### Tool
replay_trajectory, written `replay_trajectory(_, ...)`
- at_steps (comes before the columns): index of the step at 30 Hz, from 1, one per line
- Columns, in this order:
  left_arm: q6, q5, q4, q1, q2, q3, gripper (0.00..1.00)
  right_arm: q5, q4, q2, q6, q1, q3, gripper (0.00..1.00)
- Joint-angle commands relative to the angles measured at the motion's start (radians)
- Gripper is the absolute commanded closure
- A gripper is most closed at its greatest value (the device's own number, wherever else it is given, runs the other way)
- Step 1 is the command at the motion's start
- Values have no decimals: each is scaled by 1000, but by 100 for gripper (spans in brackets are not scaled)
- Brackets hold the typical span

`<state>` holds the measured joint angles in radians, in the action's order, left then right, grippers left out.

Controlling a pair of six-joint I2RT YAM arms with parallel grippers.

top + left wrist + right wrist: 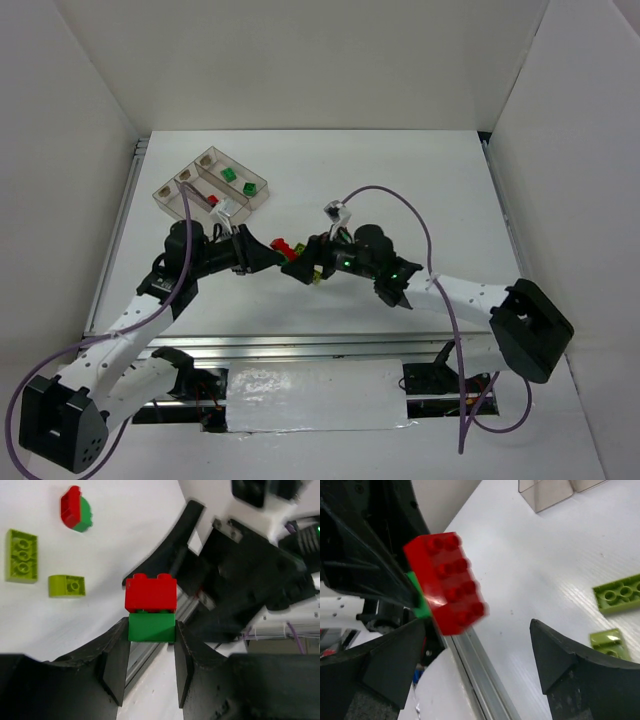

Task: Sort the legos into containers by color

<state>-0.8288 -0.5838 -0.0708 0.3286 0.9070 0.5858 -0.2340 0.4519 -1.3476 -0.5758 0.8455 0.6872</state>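
Note:
I should next grab the red lego (283,246) by its long sides with my right gripper. That leaves the green lego free to be pulled off.
My left gripper (151,632) is shut on a dark green lego (151,626) that has a red lego (151,594) stacked on top, held above the table. In the top view the two grippers meet at the table's middle, left (272,256) and right (300,268), with the red lego (283,246) between them. My right gripper (477,630) is open, with the red lego (447,582) near its left finger and the green lego (420,604) behind. The clear three-compartment tray (170,196) sits at the far left.
The tray holds two green legos (230,174) in its far compartment and a red one (212,200) in the middle one. Loose yellow-green legos (21,556) (67,586) and a red-and-green pair (75,509) lie on the table. A metal rail (480,665) runs along the near edge.

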Motion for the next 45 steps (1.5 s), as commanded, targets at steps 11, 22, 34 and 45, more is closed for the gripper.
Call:
replay_trajectory(11,36,-347,-253,3,4,0,100,-689,571,76,-283,-237,-104,11)
replay_trajectory(22,10,-356,-294,6,13,-15,100,-687,567,-1,-296,-191,-40,17)
replay_trajectory(34,25,-346,-282,12,21,-11,100,-659,567,-38,-295,-184,-14,91)
replay_trajectory(45,206,-87,121,-3,7,129,100,-599,567,62,-299,-378,-140,100)
